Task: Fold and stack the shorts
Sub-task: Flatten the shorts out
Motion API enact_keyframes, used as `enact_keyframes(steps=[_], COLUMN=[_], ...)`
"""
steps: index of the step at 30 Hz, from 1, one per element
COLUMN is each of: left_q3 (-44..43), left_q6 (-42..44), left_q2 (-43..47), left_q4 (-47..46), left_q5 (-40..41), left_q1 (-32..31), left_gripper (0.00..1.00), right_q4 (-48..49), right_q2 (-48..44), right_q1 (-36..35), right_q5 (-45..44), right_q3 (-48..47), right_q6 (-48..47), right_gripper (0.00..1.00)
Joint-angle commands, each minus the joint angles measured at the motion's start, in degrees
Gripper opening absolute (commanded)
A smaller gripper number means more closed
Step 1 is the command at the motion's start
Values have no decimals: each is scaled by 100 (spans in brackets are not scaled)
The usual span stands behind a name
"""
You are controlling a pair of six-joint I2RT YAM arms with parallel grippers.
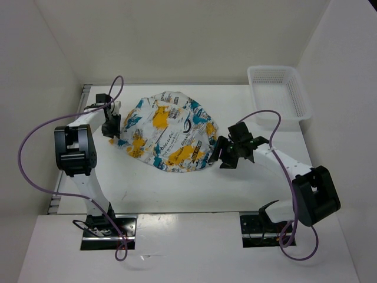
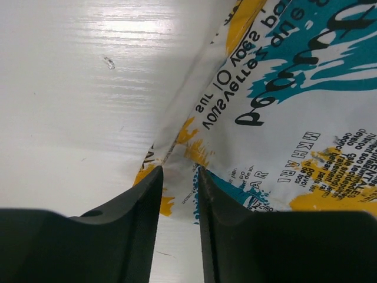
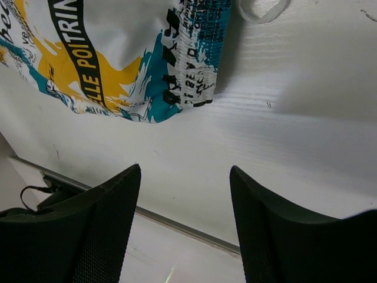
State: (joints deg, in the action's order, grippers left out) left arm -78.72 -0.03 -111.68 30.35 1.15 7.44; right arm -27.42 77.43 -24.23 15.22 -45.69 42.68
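My right gripper grips the shorts' near waistband corner (image 1: 210,161) (image 3: 195,96) next, opposite my left gripper's edge, to spread the shorts out for folding.
The shorts (image 1: 168,132) lie in a rumpled heap on the middle of the white table, white cloth with teal and orange patches and dark lettering. My left gripper (image 1: 112,132) is at their left edge. In the left wrist view the jaws (image 2: 178,170) stand narrowly apart, open over the edge of the shorts (image 2: 283,118), and a crease runs up from there. My right gripper (image 1: 221,154) is open and empty just right of the shorts. In the right wrist view (image 3: 184,168) it hovers above bare table, short of the waistband corner (image 3: 188,71).
A white mesh basket (image 1: 278,91) stands at the back right corner of the table. White walls close in the table at the back and sides. The near table edge (image 3: 177,221) shows under the right gripper. A white drawstring loop (image 3: 262,12) lies by the waistband.
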Motion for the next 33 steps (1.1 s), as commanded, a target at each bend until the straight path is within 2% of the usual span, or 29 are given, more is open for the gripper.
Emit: enact_keyframes(steps=[1,7,10,12,14,16,22,24,25,26,27,28,30,31,33], left_q3=[14,-4,50,102,260,173,-30,111,172,173,173,120,68,67,67], left_q6=[3,3,3,3,3,3,3,3,3,3,3,3,3,3,3], left_q2=[-29,-170,-170,-39,225,156,-302,-250,-249,-249,-249,-249,-127,-126,31], left_q4=[-20,50,-3,-55,-309,-310,-160,-266,-266,-266,-214,-161,-83,-30,24], left_q5=[131,62,-79,-202,-534,-677,-739,-791,-792,-792,-731,-652,-564,-502,-501], left_q1=[20,-32,-32,-85,-85,-85,-85,-85,-85,-85,-85,-85,-85,-85,-85], left_gripper=[37,41,34,34,38,46,49,44,38,29,14,8,4,0,0], right_q4=[202,254,255,255,316,439,1089,1273,1326,1327,1379,1458,1564,1564,1617], right_q2=[53,53,106,106,106,158,684,826,914,1106,1195,1283,1519,1590,1775], right_q1=[-29,-29,-29,-29,-29,-90,-196,-196,-196,-196,-196,-196,-196,-196,-249], right_q5=[-19,-19,-19,-19,-19,50,385,385,385,385,385,385,385,176,-36], right_q3=[-247,-247,-247,-247,-247,-116,87,34,-53,-167,-220,-221,-335,-335,-405], right_q6=[-58,-58,-58,-58,-58,21,241,294,294,294,294,294,294,294,294], right_gripper=[68,68,68,68,68,68,68,68,66,66,65,62,59,53,41])
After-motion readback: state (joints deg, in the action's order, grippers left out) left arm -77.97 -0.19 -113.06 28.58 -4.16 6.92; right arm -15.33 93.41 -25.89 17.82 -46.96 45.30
